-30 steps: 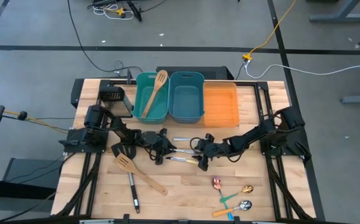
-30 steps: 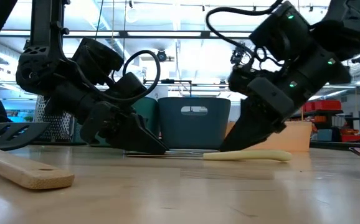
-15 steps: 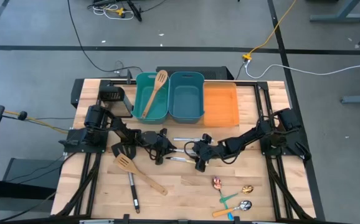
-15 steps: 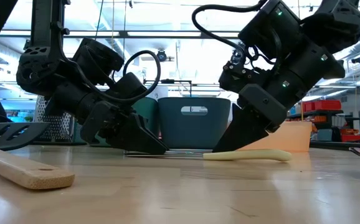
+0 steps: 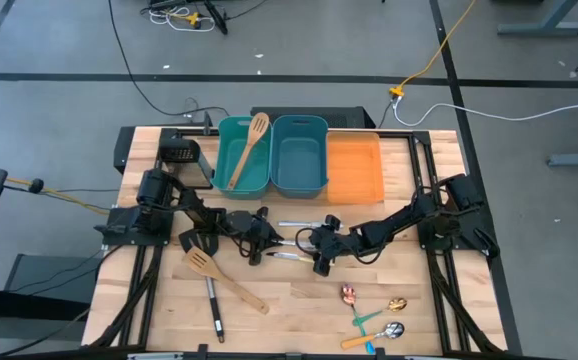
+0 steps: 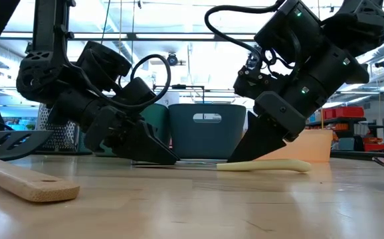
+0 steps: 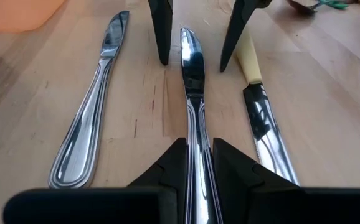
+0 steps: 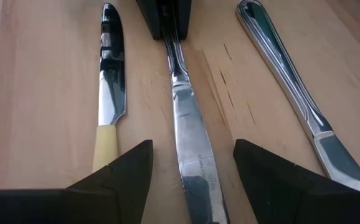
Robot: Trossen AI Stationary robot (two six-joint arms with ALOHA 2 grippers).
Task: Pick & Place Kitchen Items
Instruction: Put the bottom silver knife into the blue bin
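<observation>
I need to grab the middle knife by its lettered blade (image 5: 300, 244) with my right gripper next, so that I can place the knife in the darker teal bin (image 5: 299, 155).
Three table knives lie side by side at the table's middle: a silver knife (image 5: 295, 224) farthest back, a middle silver knife (image 7: 192, 68), and a yellow-handled knife (image 8: 108, 93) nearest. My left gripper (image 7: 195, 148) is shut on the middle knife. My right gripper (image 8: 192, 148) is open. Its two fingers stand on either side of that knife's blade, apart from it, facing the left gripper (image 6: 153, 151). My left gripper pinches the middle knife's handle (image 7: 197, 134) between its two fingers. The fingers come slanting down from the table's left and lie along the knife. The knife lies flat on the table, its blade (image 8: 189, 134) pointing toward the right gripper.
A teal bin (image 5: 231, 175) holding a wooden spatula (image 5: 248, 148), a darker teal bin (image 5: 299, 182) and an orange bin (image 5: 355, 168) stand along the far edge. A black-topped box (image 5: 180, 153) with a metal side full of holes stands at far left. A wooden spatula (image 5: 224, 279), a black turner (image 5: 212, 305) and spoons (image 5: 374, 315) lie near.
My right gripper has tipped, and its fingertips have swung a little toward the table's left, closer to the left gripper and over the middle knife's blade. It has stayed open. The knives have not moved.
</observation>
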